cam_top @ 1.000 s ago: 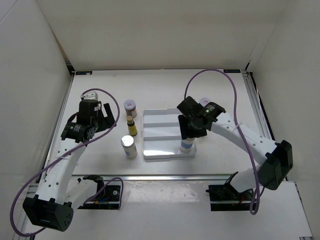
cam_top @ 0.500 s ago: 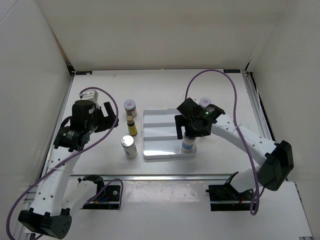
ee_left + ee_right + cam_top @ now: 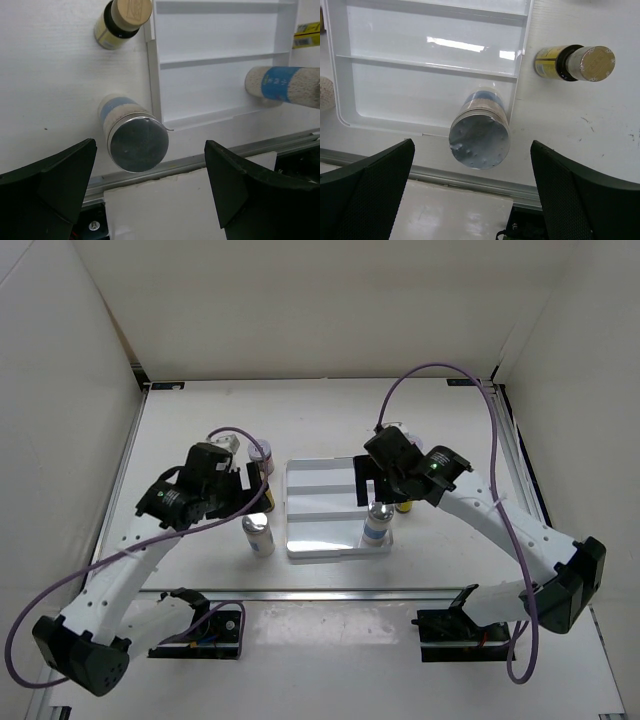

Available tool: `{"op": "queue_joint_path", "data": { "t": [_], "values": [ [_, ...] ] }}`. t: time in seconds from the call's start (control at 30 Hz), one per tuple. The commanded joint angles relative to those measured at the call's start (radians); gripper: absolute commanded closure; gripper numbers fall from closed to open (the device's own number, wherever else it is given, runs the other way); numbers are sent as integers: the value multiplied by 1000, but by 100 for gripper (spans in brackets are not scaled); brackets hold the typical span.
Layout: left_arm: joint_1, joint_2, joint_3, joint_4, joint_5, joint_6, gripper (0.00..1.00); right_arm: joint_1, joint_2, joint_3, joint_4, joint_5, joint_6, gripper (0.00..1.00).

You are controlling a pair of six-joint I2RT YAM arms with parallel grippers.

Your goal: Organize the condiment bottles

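My left gripper picks up the shaker beside the tray by its silver top next, leaving its base free for the tray.
One silver-topped white shaker stands upright in the near right corner of the white tray. My right gripper hangs open above it without touching it. A second shaker stands on the table just left of the tray, and my left gripper hovers open over it. A yellow tan-capped bottle stands behind that shaker. Another yellow bottle stands on the table right of the tray. From the top, both grippers flank the tray, and a jar peeks out behind the left arm.
The tray has three long compartments; the far two hold nothing. A metal rail runs along the table's near edge, close to the tray's front. White walls enclose the table on three sides.
My right gripper opened, let go of the shaker in the tray and rose a little. My left arm swung right, over the shaker and bottle left of the tray.
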Motion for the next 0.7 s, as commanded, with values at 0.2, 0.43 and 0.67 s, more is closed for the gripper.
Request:
{"op": "queue_joint_path", "data": {
  "t": [0.2, 0.43, 0.67],
  "values": [
    [-111, 83, -51, -58, -143, -121, 0, 8, -53, -16, 23, 25, -6, 0],
    [-133, 183, -51, -58, -153, -130, 10, 8, -64, -36, 23, 36, 3, 0],
    [-151, 173, 43, -83, -153, -130, 46, 8, -103, -45, 1, 98, 3, 0]
  ]
}}
